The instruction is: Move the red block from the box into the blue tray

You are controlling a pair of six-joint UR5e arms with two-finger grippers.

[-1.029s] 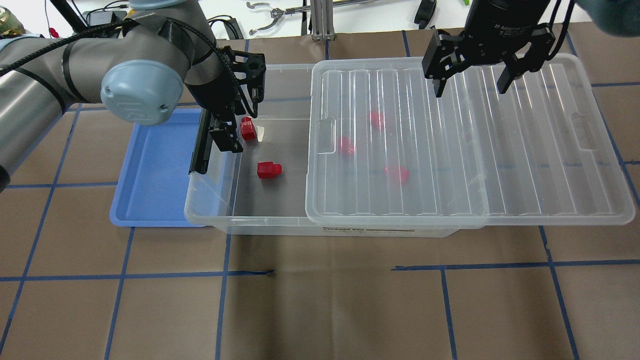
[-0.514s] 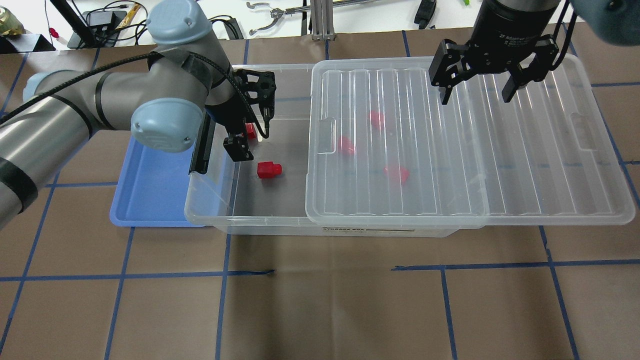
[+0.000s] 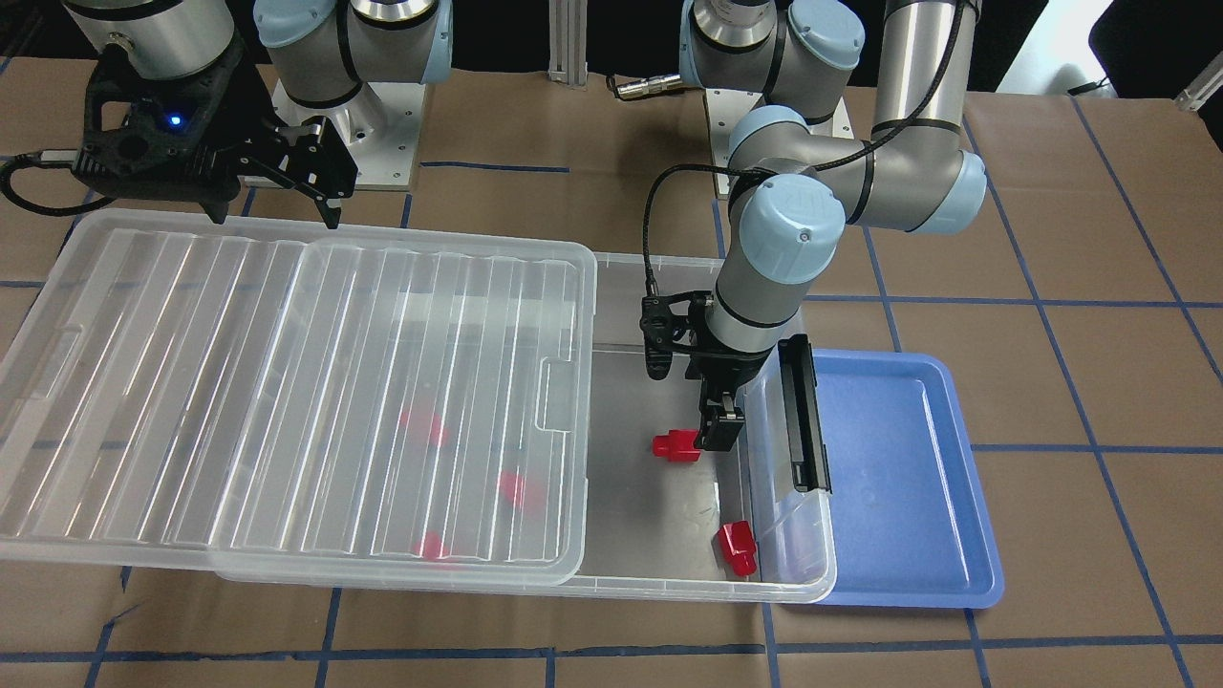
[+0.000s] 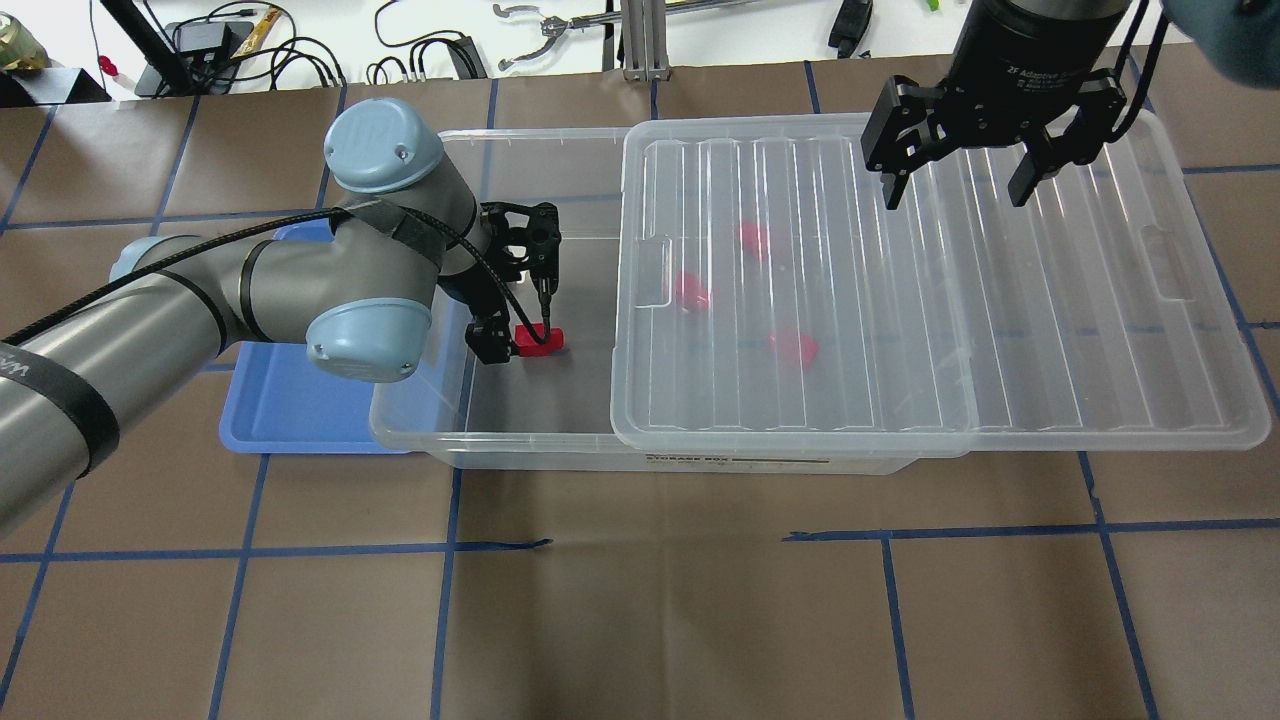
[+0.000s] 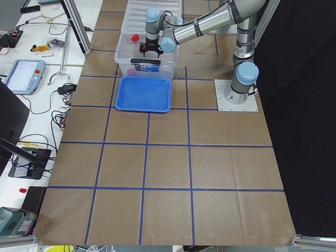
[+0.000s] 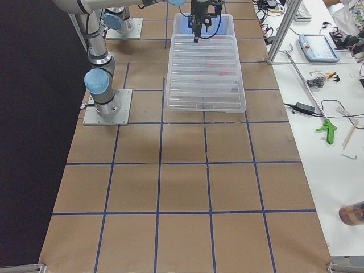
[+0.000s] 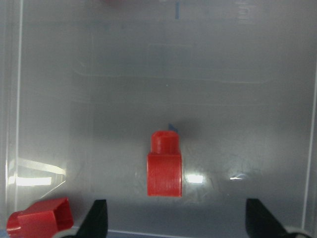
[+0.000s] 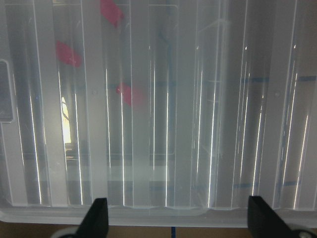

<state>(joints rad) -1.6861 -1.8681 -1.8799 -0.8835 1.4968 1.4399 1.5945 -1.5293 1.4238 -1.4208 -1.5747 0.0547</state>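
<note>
My left gripper is to grip the red block next by the flat sides of its square body (image 3: 685,446), because the block's stubby end (image 3: 661,446) is round.
The clear box (image 4: 520,436) lies with its ribbed lid (image 4: 900,300) slid to the right, leaving the left end uncovered. A red block (image 4: 541,340) rests on the uncovered floor. My left gripper (image 4: 518,325) hovers open just above it. In the left wrist view this red block (image 7: 165,171) sits ahead of and between the open fingertips (image 7: 99,218). Another red block (image 3: 737,548) lies near the box's end wall. Three more red blocks (image 4: 692,290) show blurred under the lid. The blue tray (image 4: 290,410) sits beside the box's left end, partly beneath my left arm. My right gripper (image 4: 950,185) hangs open over the lid.
A black latch bar (image 3: 801,420) stands on the box's end wall beside the tray. Brown paper with blue tape lines (image 4: 640,545) covers the table. Cables and tools (image 4: 560,30) lie beyond the far edge.
My left gripper moved from the block by the box's far-left corner toward the near side and now hovers over the second uncovered block, still open. The right gripper barely shifted.
</note>
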